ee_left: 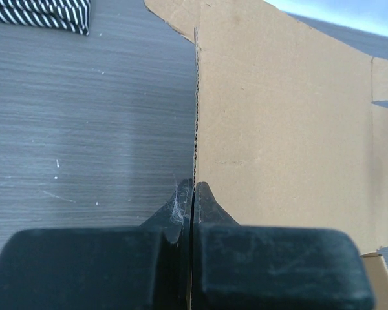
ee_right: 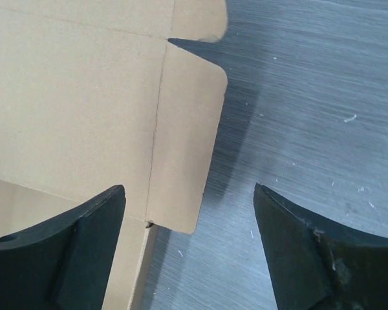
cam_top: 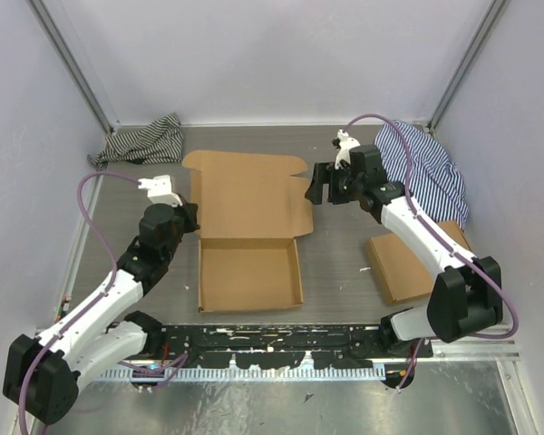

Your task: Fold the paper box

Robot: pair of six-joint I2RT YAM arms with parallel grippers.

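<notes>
I need to fold the lid's straight side flap along its crease, so I should next grab the flap's free outer edge with my right gripper.
The paper box lies mid-table: a shallow brown tray at the near end, with its lid panel open towards the far side. My left gripper is at the lid's left edge. In the left wrist view it is shut on a cardboard flap that stands edge-on, with the lid panel to its right. My right gripper is open at the lid's right edge. In the right wrist view its jaws straddle the straight side flap without touching it.
A striped cloth lies at the back left and also shows in the left wrist view. A second striped cloth lies at the back right. A stack of flat cardboard sits under my right arm. White walls enclose the table.
</notes>
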